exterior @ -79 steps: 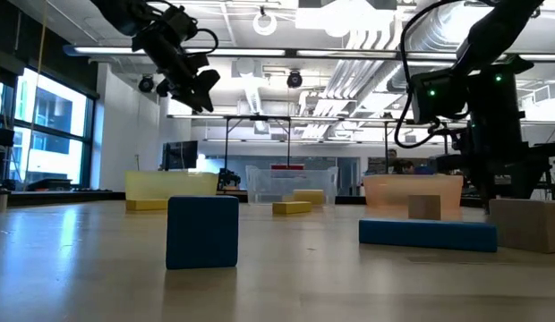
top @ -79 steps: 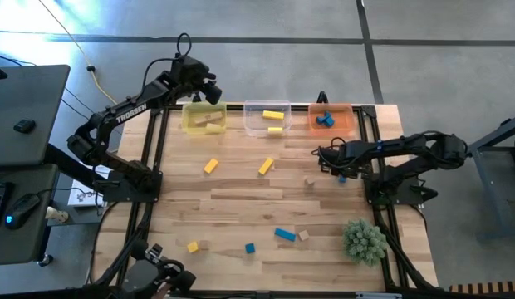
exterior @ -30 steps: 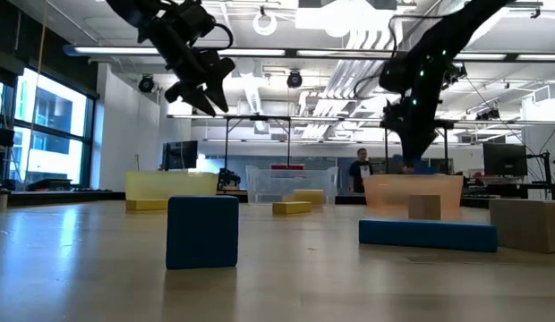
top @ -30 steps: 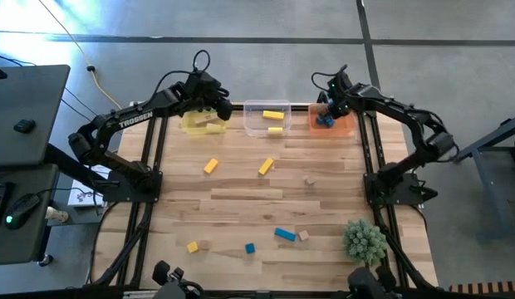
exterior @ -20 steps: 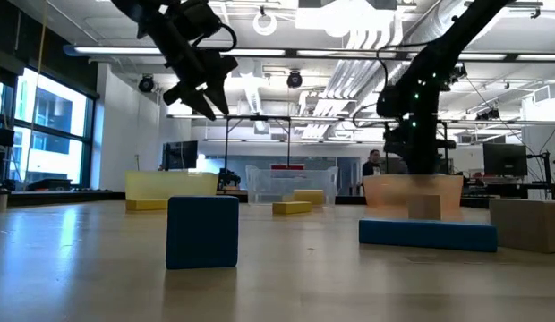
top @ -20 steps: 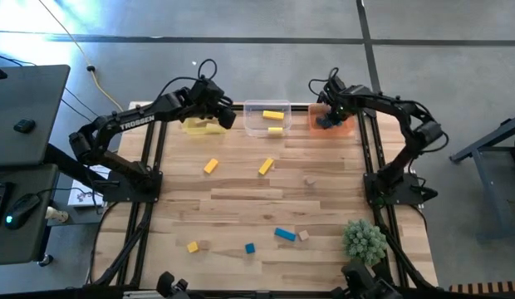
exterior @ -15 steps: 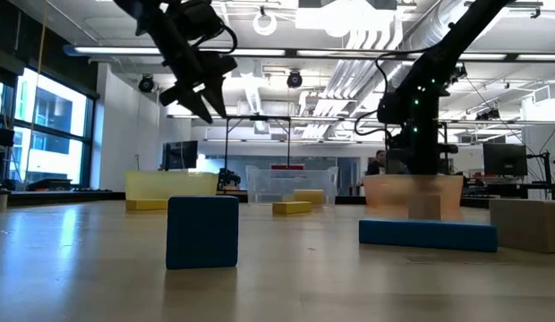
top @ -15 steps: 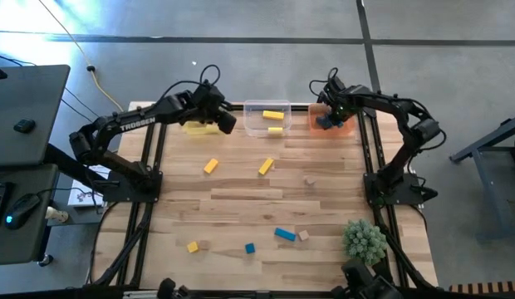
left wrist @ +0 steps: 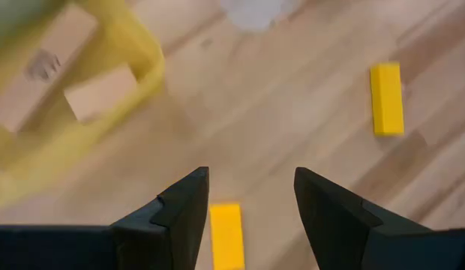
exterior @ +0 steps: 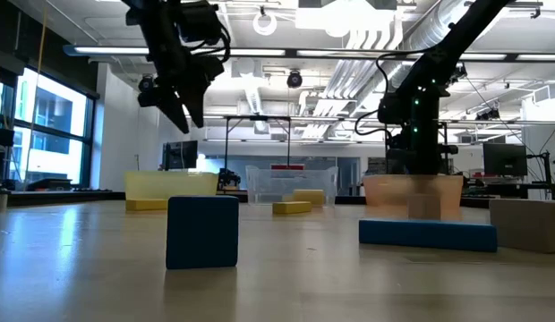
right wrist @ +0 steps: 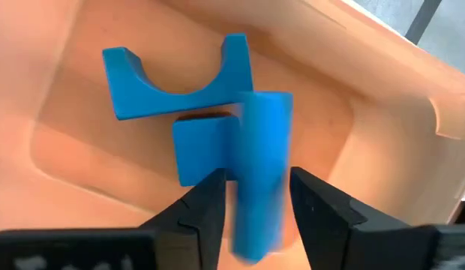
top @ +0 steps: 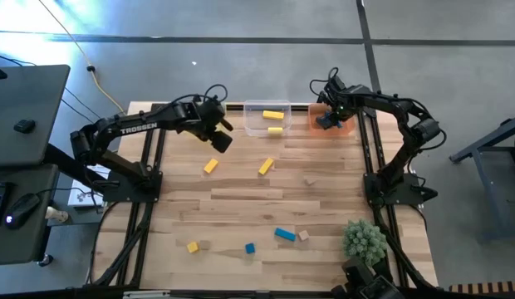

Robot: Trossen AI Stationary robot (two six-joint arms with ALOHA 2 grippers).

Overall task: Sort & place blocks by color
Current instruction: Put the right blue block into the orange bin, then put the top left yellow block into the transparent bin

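Note:
I should next grab the yellow bar (left wrist: 226,236) by its long sides with my left gripper, to sort it with the yellow blocks.
My left gripper (top: 223,139) hangs open above the table, just near of the yellow tub (left wrist: 135,45), which holds two tan blocks (left wrist: 97,90). A yellow bar (left wrist: 226,236) lies on the table between its fingers in the left wrist view, with another (left wrist: 387,97) farther off. My right gripper (right wrist: 255,187) is down in the orange tub (top: 340,123), letting go of a blue bar (right wrist: 260,150). A blue arch block (right wrist: 172,82) and a blue cube (right wrist: 196,154) lie on the tub's floor. My right gripper has the blue bar's upper part (right wrist: 251,210) between its two opening fingers, coming from above and pointing down into the orange tub. The bar runs along the fingers and sticks out past their tips. Whether its lower end (right wrist: 266,101) rests on the tub floor, I cannot tell.
The clear tub (top: 267,119) at the far edge holds two yellow blocks. Loose on the table lie yellow blocks (top: 210,166) (top: 266,167) (top: 193,247), tan cubes (top: 309,180) (top: 303,236), a blue bar (top: 284,234) and a blue cube (top: 250,247). A green spiky ball (top: 364,239) sits near right.
My left gripper has left the yellow tub, swinging toward the near edge and lower, and has turned to point down at the yellow bar. My right gripper has come down into the orange tub with the blue bar and has kept still for the last half second.

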